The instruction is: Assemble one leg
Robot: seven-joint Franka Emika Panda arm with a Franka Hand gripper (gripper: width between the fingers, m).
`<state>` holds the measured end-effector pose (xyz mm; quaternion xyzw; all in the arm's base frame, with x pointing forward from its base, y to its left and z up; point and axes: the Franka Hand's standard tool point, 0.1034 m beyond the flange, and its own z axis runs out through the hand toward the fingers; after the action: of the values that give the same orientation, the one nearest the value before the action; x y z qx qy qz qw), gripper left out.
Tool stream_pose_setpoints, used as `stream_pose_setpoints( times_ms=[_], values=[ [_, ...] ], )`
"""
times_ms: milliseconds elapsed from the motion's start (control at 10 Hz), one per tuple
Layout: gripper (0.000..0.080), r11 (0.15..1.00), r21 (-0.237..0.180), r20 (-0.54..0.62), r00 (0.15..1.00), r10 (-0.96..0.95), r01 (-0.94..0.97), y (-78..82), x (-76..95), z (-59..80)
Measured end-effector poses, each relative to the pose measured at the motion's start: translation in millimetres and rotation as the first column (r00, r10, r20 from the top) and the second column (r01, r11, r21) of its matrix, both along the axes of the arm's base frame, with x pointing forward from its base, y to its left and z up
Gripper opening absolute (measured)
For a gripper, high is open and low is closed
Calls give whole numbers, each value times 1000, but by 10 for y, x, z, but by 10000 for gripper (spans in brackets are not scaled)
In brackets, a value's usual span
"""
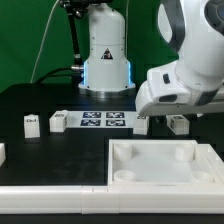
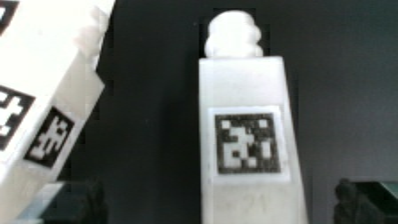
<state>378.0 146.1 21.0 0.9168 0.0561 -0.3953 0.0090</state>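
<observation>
The robot's gripper should next grab the white leg by its code-tag end (image 2: pixel 254 195), so the leg's threaded tip stays free to go into the tray-like piece.
In the wrist view a white leg (image 2: pixel 244 130) lies on the black table, its code tag facing up and a threaded tip (image 2: pixel 237 38) at its far end. My gripper (image 2: pixel 222 205) is open. Its dark fingertips (image 2: pixel 75 205) stand on either side of the leg's near end with gaps to it. In the exterior view my gripper (image 1: pixel 144 122) is low over the table just right of the marker board, and it partly hides this leg. Other legs stand at the exterior view's left (image 1: pixel 31 122), beside the board (image 1: pixel 60 120) and to the right (image 1: pixel 178 123).
The marker board (image 1: pixel 102 120) lies mid-table and shows beside the leg in the wrist view (image 2: pixel 39 110). A large white square tray-like piece (image 1: pixel 165 172) with raised corners fills the front right. The robot base (image 1: pixel 105 55) stands behind.
</observation>
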Motion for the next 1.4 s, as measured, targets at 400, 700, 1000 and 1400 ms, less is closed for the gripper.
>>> stream_pose_setpoints(
  times_ms=[400, 700, 1000, 1400],
  values=[
    [649, 1000, -15, -183, 983, 13, -16, 33, -49, -123],
    [541, 1000, -16, -186, 982, 15, -18, 33, -68, -135],
    [288, 1000, -15, -187, 982, 15, -18, 32, -69, -136],
    [288, 1000, -12, -187, 982, 17, -20, 29, -66, -131]
  ],
)
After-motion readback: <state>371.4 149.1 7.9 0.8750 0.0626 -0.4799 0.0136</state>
